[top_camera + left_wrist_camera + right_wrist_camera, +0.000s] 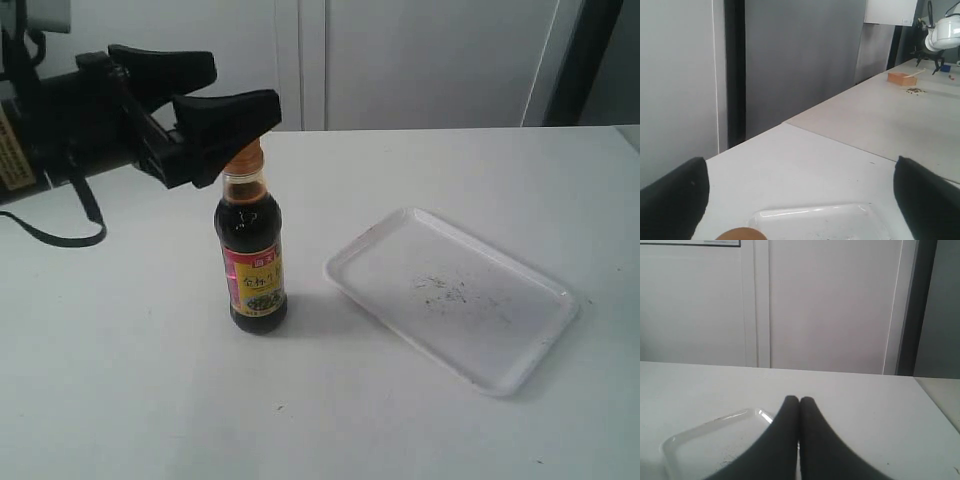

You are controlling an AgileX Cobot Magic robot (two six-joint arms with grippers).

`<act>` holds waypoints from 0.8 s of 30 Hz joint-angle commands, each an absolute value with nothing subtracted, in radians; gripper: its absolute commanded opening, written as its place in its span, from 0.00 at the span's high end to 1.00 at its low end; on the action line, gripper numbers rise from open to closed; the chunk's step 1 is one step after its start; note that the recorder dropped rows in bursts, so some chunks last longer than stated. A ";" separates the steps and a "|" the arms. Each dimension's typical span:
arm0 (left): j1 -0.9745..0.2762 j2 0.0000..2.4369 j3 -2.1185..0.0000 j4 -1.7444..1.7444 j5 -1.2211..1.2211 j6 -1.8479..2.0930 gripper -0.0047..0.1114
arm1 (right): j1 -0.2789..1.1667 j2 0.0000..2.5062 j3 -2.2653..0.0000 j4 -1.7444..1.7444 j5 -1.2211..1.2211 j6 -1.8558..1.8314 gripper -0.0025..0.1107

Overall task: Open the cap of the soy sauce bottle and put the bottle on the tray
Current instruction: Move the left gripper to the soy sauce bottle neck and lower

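Observation:
My left gripper should next grab the soy sauce bottle (252,255) around its body below the cap, so the cap stays free to open.
The soy sauce bottle (252,255) stands upright on the white table, left of the middle, its pink-and-yellow label facing me. Its golden-orange cap (243,156) looks closed, with the top partly hidden behind a black finger. My left gripper (243,86) hovers open above cap height, both fingers still short of the cap. In the left wrist view the fingers (675,200) stand wide apart, and the cap (740,234) peeks in at the edge. The white speckled tray (455,298) lies empty to the bottle's right. My right gripper (799,402) is shut on nothing, out of the fixed camera's view.
A black cable (60,236) loops above the table under the left arm. In the left wrist view a second table carries a small orange box (901,78) and another white machine (945,31). White wall panels stand behind the table.

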State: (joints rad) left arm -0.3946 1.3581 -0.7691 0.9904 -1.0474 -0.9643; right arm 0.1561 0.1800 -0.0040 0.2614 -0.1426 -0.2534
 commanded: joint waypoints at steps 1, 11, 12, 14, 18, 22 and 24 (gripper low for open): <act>-0.408 1.420 -0.809 0.981 -1.048 -0.964 0.09 | 0.150 0.183 0.000 0.254 -0.161 -0.264 0.98; -0.410 1.531 -0.840 0.938 -1.045 -0.876 0.09 | 0.150 0.183 0.000 0.254 -0.159 -0.264 0.98; -0.410 1.537 -0.840 0.939 -1.045 -0.870 0.09 | 0.150 0.183 0.000 0.254 -0.159 -0.264 0.98; -0.410 1.551 -0.840 0.928 -1.045 -0.856 0.09 | 0.150 0.183 0.000 0.254 -0.159 -0.264 0.98; -0.410 1.574 -0.838 0.926 -1.048 -0.850 0.09 | 0.150 0.183 0.000 0.254 -0.157 -0.264 0.98; -0.410 1.590 -0.838 0.930 -1.053 -0.841 0.09 | 0.150 0.183 0.000 0.254 -0.155 -0.264 0.98; -0.410 1.601 -0.838 0.934 -1.049 -0.834 0.09 | 0.150 0.183 0.000 0.254 -0.155 -0.264 0.98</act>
